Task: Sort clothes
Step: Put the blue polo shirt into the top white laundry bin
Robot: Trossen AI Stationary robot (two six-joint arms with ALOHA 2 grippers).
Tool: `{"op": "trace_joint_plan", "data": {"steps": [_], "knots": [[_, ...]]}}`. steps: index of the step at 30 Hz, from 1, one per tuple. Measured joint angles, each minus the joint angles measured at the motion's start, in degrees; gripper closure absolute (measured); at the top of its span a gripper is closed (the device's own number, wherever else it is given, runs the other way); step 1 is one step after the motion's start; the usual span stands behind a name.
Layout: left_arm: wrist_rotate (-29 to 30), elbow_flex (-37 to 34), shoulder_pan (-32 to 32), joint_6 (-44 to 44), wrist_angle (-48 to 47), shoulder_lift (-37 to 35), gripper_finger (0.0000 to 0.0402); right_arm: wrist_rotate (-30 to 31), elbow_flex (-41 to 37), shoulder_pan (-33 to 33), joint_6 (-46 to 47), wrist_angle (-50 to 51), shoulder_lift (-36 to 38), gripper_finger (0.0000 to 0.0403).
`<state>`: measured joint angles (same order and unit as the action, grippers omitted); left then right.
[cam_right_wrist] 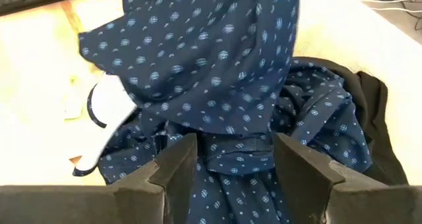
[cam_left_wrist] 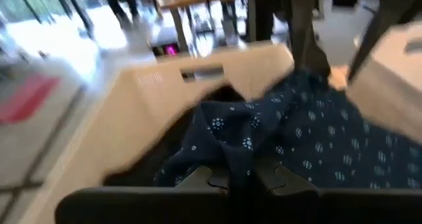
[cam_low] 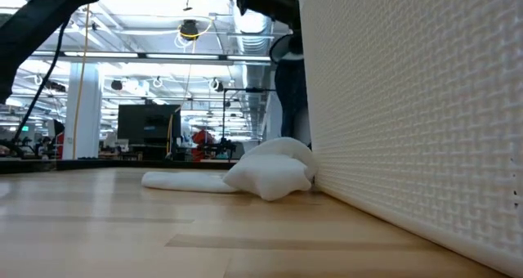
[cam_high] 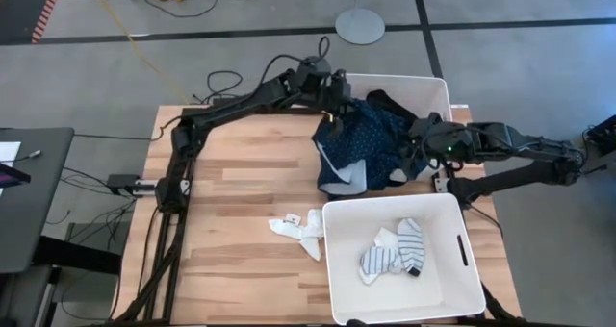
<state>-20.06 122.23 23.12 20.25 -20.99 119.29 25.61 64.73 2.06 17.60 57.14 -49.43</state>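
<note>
My right gripper grabs the navy dotted garment by its bunched dotted fold (cam_high: 397, 154) next, to sort the garment into the far white bin (cam_high: 438, 87).
The navy dotted garment (cam_high: 361, 144) hangs from my left gripper (cam_high: 332, 115), which is shut on it beside the far white bin (cam_high: 438, 87). Its upper folds drape over that bin's rim and onto a black garment (cam_high: 385, 101) inside; its lower end (cam_high: 342, 178) lies on the table. My right gripper (cam_high: 412, 154) stands open at the garment's right side, a bunch of the fabric (cam_right_wrist: 234, 151) showing between its fingers. White socks (cam_high: 298, 229) lie on the wood beside the near bin (cam_high: 462, 269), which holds a white sock and a striped sock (cam_high: 411, 245). My left gripper pinches a bunched fold of the navy dotted garment (cam_left_wrist: 241, 165) between its two fingers, coming nearly level from the table's left. Several layers seem gathered there. The cloth falls slack from the hold toward the bin and the table. My right gripper: I cannot tell whether its open fingers (cam_right_wrist: 178, 165) touch the fabric.
The near bin's wall (cam_low: 409, 123) fills the right of the low view, with the white socks (cam_low: 261, 176) at its foot. Bare wood (cam_high: 241, 173) spreads over the table's left half. Cables and a small device lie by the left edge.
</note>
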Motion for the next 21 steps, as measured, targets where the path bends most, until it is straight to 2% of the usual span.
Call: {"op": "trace_joint_plan", "data": {"steps": [5,8,16,21], "knots": [[-0.3,-1.5,0.2,1.0,-1.8,-0.2,0.0363,0.0,0.0,-0.8,0.0,-0.2,0.0,0.0188],[-0.4,-1.6,0.1,0.9,-3.5,-0.2,0.0318,0.0,0.0,-2.1,0.0,-0.2,0.0,0.0188],[-0.8,-1.6,0.1,-3.2,-5.4,-0.2,0.0162,-1.7,0.0,-7.8,-2.5,-2.4,-1.4,0.0188],[-2.4,0.9,0.0,-4.1,-8.6,-0.2,0.0128,-1.6,0.0,-7.8,-3.6,-1.8,-5.2,0.0188]]}}
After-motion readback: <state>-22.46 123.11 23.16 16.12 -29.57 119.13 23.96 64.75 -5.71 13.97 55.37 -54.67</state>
